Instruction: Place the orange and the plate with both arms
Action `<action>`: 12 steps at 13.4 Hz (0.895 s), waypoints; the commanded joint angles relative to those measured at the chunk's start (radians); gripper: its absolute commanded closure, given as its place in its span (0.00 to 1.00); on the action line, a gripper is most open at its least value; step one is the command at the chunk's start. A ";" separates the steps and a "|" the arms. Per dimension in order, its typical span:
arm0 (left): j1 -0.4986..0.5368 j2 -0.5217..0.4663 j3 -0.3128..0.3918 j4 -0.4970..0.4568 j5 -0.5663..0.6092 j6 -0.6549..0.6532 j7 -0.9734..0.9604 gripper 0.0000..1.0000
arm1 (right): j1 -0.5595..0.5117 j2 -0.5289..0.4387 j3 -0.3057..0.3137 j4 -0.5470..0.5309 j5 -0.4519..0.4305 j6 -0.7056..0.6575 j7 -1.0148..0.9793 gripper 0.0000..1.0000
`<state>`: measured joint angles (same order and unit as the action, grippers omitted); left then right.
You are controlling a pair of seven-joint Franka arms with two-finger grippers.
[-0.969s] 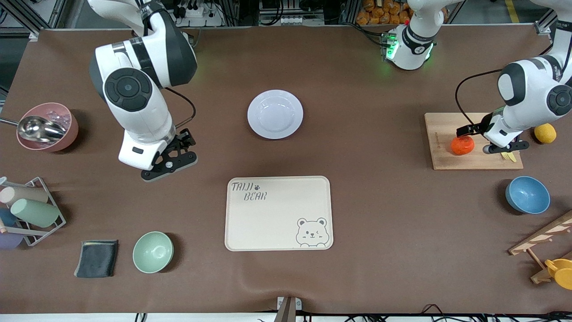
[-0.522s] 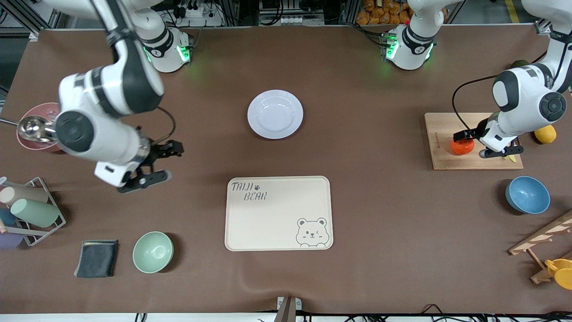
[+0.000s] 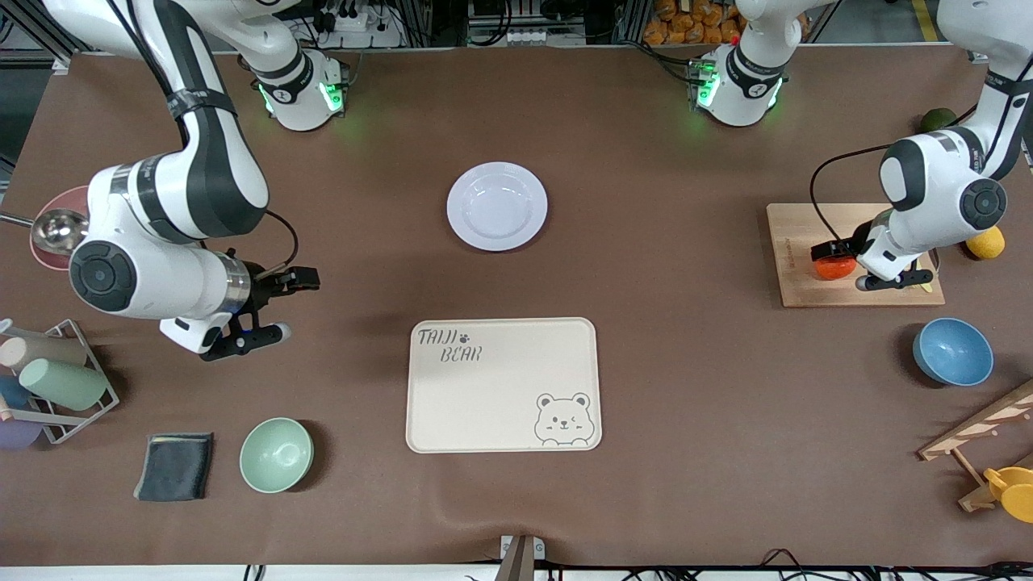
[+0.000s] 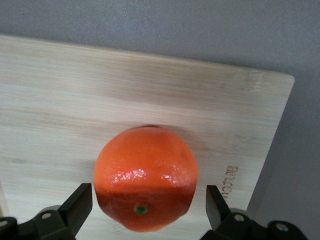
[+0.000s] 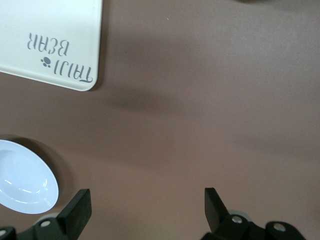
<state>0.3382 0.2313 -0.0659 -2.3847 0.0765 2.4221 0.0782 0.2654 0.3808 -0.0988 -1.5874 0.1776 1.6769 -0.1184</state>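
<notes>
Next, my left gripper takes hold of the orange by its round body [image 3: 834,267] to place it with the plate [image 3: 497,206].
The orange [image 3: 832,269] sits on a wooden cutting board [image 3: 795,234] at the left arm's end of the table. My left gripper [image 3: 843,267] is open and low around it, one finger on each side with a small gap; in the left wrist view the orange [image 4: 145,175] lies between the fingertips [image 4: 80,202] of the left gripper [image 4: 147,205]. The plate [image 3: 497,206] rests empty mid-table, farther from the front camera than the tray. My right gripper [image 3: 286,305] is open and empty over bare table toward the right arm's end; its wrist view shows the right gripper [image 5: 146,200] and the plate's edge [image 5: 22,182].
A cream bear tray [image 3: 500,387] lies mid-table. A lemon [image 3: 986,242], a dark green fruit [image 3: 936,119] and a blue bowl [image 3: 952,351] are near the board. A green bowl [image 3: 276,454], a dark cloth [image 3: 175,466], a cup rack [image 3: 48,379] and a pink bowl [image 3: 44,242] are at the right arm's end.
The right arm has swung toward its own end of the table, away from the plate, and turned. The left gripper has come down around the orange, still open.
</notes>
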 commanded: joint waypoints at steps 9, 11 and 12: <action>-0.002 0.057 -0.009 0.048 0.020 0.005 0.006 0.50 | -0.071 0.049 0.005 0.010 0.114 -0.043 -0.069 0.00; -0.002 0.049 -0.012 0.056 0.020 -0.011 0.005 0.74 | -0.069 0.049 0.005 0.010 0.114 -0.042 -0.069 0.00; -0.002 0.039 -0.017 0.065 0.020 -0.040 0.003 0.74 | -0.069 0.050 0.005 0.010 0.114 -0.042 -0.070 0.00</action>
<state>0.3360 0.2759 -0.0748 -2.3416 0.0775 2.4175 0.0783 0.2036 0.4300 -0.0993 -1.5885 0.2724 1.6495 -0.1809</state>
